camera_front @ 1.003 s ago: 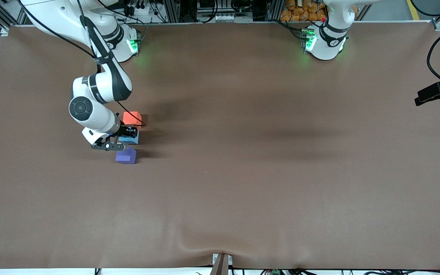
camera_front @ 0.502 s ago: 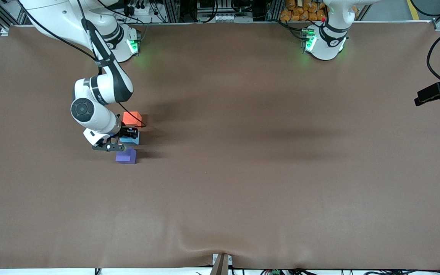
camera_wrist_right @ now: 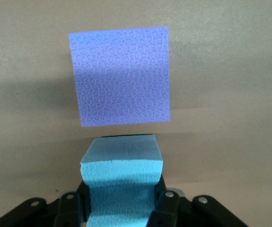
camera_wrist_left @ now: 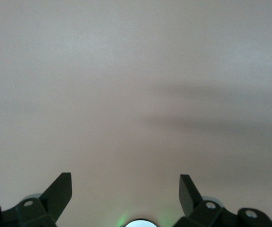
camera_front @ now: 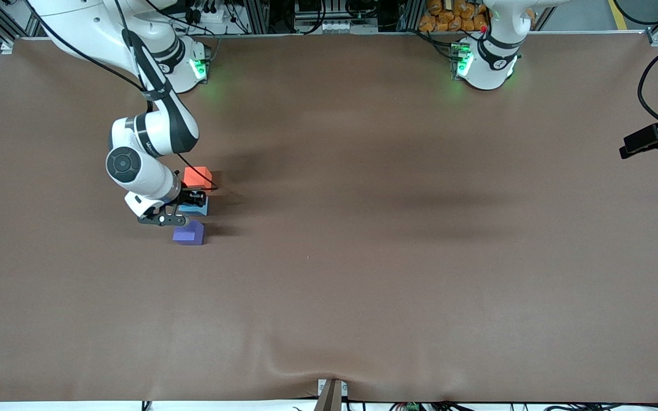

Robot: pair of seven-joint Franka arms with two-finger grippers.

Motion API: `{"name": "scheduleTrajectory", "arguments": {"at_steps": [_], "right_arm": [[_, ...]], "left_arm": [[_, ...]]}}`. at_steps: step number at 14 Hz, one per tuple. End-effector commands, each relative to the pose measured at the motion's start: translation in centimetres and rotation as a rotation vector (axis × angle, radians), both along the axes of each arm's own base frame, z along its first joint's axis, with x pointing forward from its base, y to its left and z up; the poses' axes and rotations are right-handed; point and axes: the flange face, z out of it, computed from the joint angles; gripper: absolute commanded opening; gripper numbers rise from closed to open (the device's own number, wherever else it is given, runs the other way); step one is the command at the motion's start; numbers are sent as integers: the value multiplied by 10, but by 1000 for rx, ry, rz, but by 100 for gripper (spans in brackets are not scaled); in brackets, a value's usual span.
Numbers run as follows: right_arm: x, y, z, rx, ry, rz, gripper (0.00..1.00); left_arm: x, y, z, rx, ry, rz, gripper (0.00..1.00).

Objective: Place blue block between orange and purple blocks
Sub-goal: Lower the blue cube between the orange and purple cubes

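Note:
My right gripper will let go of the sky-blue block point(camera_front: 196, 209) point(camera_wrist_right: 121, 184), because the block sits low in the gap next to the purple block.
My right gripper point(camera_front: 191, 201) is shut on the sky-blue block point(camera_front: 196, 209), squeezing its sides in the right wrist view point(camera_wrist_right: 121, 187). The block sits low between the orange block point(camera_front: 198, 176), farther from the front camera, and the purple block point(camera_front: 188, 233), nearer to it. The purple block also shows in the right wrist view point(camera_wrist_right: 120, 77), just past the blue one. My left gripper point(camera_wrist_left: 125, 189) is open and empty over bare table; in the front view it is at the right edge and the left arm waits.
The brown table cover point(camera_front: 397, 240) stretches wide toward the left arm's end. My black left gripper is at that end's edge. The left arm's base point(camera_front: 486, 60) is at the table's back edge.
The right arm shifted very slightly between a second ago and half a second ago; since then nothing has visibly moved. The blue block stays in the gripper.

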Motion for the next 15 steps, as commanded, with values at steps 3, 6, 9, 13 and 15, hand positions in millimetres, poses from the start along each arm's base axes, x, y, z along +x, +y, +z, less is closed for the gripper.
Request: {"name": "scheduleTrajectory", "arguments": {"at_steps": [3,6,9,13,15], "right_arm": [[-4,-4,-8,-2,-19,17,0],[-4,-4,-8,-3,-19,20,0],[-5,-5,-11,-3,-13,21,25],[-4,-6,-13,-4,-10,21,67],[-4,-6,-13,-4,-9,21,75]], "left_arm": [[0,1,0,-13,8,5,100],[0,1,1,-13,7,5,100],[0,1,1,-13,7,5,100],[0,1,1,-13,7,7,100],[0,1,1,-13,7,7,100]]}}
